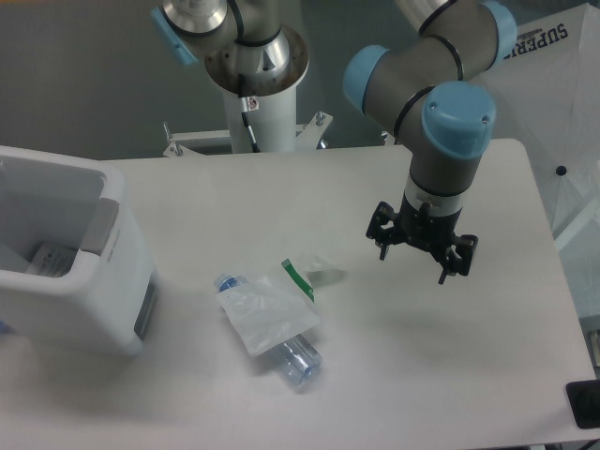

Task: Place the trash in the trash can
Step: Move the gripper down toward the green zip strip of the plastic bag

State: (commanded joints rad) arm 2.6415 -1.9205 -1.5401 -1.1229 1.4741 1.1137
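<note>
The robot should next use its gripper to grab the plastic bag by its green edge strip (298, 280), to put the trash in the trash can (89, 281).
The translucent whitish plastic bag (270, 311) with a green edge strip lies flat on the table near the middle. It lies over the small clear plastic bottle (298, 360), whose bluish ends stick out at the upper left and lower right. The white boxy trash can (89, 281) stands at the left edge of the table, with some paper inside. My gripper (413, 266) hangs above the table to the right of the trash, well apart from it. Its fingers are spread and hold nothing.
A white umbrella-like fabric (558, 112) with black lettering stands past the table's right edge. The arm's white base post (255, 112) rises behind the table's far edge. A small black object (583, 403) sits at the table's front right corner.
</note>
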